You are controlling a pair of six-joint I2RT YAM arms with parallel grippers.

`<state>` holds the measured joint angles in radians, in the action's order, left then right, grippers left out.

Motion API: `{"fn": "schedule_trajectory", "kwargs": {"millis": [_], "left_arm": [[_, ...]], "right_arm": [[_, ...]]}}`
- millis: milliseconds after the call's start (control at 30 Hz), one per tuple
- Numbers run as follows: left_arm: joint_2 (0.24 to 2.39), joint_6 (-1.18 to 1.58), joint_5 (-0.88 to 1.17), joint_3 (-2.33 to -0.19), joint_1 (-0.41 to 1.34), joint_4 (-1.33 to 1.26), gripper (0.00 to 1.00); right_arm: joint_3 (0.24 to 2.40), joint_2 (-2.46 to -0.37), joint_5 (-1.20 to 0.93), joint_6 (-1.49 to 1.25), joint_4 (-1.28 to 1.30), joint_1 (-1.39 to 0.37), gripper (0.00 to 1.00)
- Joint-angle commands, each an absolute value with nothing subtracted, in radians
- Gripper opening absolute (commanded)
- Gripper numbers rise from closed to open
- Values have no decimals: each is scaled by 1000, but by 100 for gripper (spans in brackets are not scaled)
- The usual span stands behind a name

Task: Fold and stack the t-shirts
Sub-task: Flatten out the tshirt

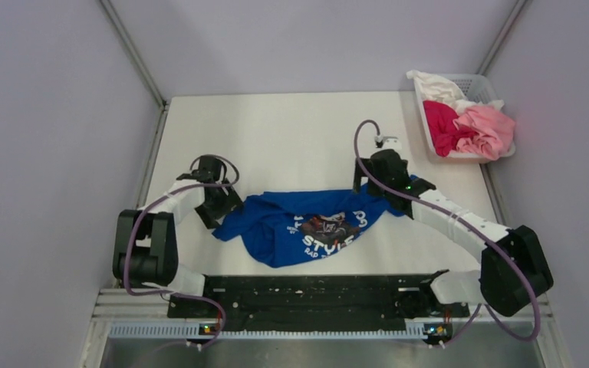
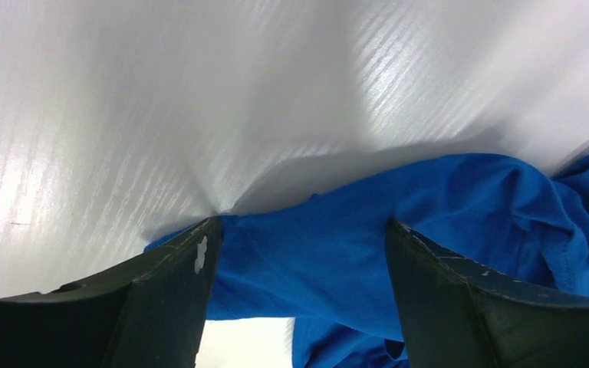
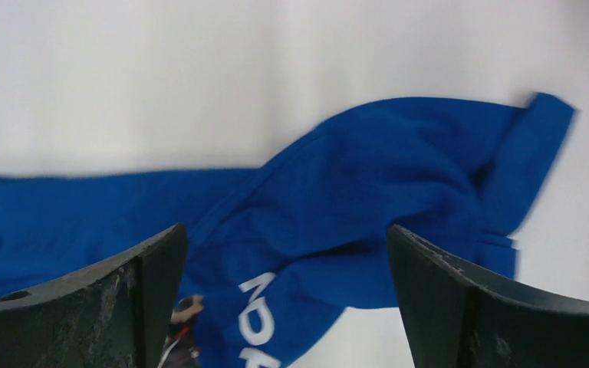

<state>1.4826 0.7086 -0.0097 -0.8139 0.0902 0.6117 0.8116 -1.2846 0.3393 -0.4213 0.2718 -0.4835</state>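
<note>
My right gripper needs to pick up the blue t-shirt (image 1: 307, 226) next by its collar edge beside the lettering, so that it can be spread flat for folding.
A royal blue t-shirt (image 1: 307, 226) lies crumpled on the white table (image 1: 291, 130) between the two arms, its print and white lettering facing up. My left gripper (image 1: 218, 207) hangs over the shirt's left end. In the left wrist view this gripper (image 2: 299, 224) is open, with blue cloth (image 2: 330, 253) spread under and between its fingers. My right gripper (image 1: 368, 184) is over the shirt's right end. In the right wrist view it (image 3: 285, 228) stands open above the blue cloth (image 3: 368, 176) and lettering (image 3: 257, 307). Magenta (image 1: 441, 126), pale pink (image 1: 487, 130) and white (image 1: 433, 86) t-shirts are heaped in the basket.
A white lattice basket (image 1: 479, 83) stands at the table's far right corner. Grey walls close in the table on the left, right and back. A black rail (image 1: 314, 295) with the arm bases runs along the near edge.
</note>
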Motion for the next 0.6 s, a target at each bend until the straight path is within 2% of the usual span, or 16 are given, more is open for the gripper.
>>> {"fn": "schedule_trajectory", "kwargs": {"millis": [0,33,67,100,133,300,400,433,500,533,567], "left_arm": [[1548,741,-24,-803,102,561,75],[1558,743,-20,-802,104,553,65],[1568,743,-17,-802,106,548,44],[1576,741,-15,-801,108,544,13],[1580,743,-13,-801,110,545,0],[1490,726,-42,-774,123,523,0],[1395,705,-65,-751,130,519,0],[1363,699,-66,-745,132,517,0],[1301,692,-63,-730,137,512,0],[1271,691,-56,-726,140,509,0],[1231,694,-50,-725,143,508,0]], "right_arm": [[803,-1323,164,-357,158,-601,98],[808,-1338,144,-353,157,-621,98],[810,-1353,124,-357,161,-634,96],[808,-1367,117,-370,165,-642,94],[800,-1381,111,-384,160,-648,92],[737,-1432,82,-466,82,-670,79],[723,-1463,84,-488,35,-698,66],[725,-1475,90,-496,27,-703,56],[735,-1494,126,-521,31,-706,20],[740,-1489,156,-530,38,-706,8],[746,-1476,189,-537,44,-709,0]]}}
